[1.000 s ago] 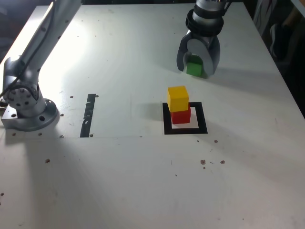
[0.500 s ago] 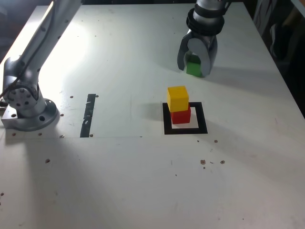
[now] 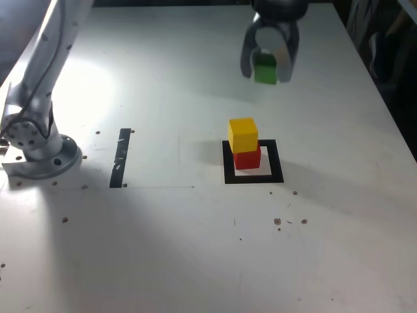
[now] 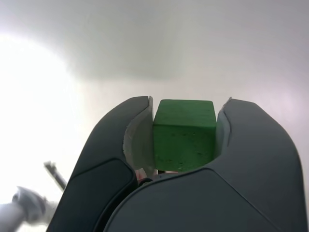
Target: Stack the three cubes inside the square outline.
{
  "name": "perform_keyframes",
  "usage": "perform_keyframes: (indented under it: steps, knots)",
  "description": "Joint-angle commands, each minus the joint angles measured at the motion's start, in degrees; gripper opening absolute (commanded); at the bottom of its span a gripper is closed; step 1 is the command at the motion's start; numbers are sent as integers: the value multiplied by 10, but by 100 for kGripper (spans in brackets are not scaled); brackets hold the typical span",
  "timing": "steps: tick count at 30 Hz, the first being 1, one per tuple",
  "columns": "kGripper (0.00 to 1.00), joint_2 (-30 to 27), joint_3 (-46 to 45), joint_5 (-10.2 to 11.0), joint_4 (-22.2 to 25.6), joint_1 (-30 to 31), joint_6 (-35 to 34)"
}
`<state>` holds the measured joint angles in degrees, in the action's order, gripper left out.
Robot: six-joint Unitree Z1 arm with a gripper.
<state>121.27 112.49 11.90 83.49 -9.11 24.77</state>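
Note:
The green cube [image 3: 265,68] hangs above and behind the yellow cube [image 3: 243,134] in the exterior view, so my gripper moves it toward that one next, before release.
The green cube [image 3: 265,68] hangs above the table at the back of the exterior view, with my gripper [image 3: 266,70] shut on it. In the wrist view the green cube [image 4: 184,133] sits squeezed between the two dark fingers [image 4: 256,145] of the gripper [image 4: 185,121]. Nearer the front, the yellow cube [image 3: 243,134] rests on the red cube [image 3: 247,158], and both stand inside the black square outline [image 3: 253,177], toward its back left corner in the exterior view. The held cube is behind that stack and slightly to the exterior view's right.
The arm's grey base [image 3: 36,147] stands at the exterior view's left. A thin black strip of tape [image 3: 120,158] lies between the base and the outline. Small dark specks dot the white table [image 3: 195,241]. The table's right edge borders a dark area.
The gripper closed on the green cube and lifted it off the table, rising toward the back of the exterior view. The yellow and red stack has not moved.

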Motion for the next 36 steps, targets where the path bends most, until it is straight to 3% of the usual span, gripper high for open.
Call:
perform_keyframes:
  steps: [1,7,14,36]
  knots:
    - [17,-40,6,4,24,19,-44]
    - [17,-82,-25,-6,75,100,-187]
    - [17,-84,-80,-63,70,150,-315]
    - [17,-67,-129,-82,3,160,-350]
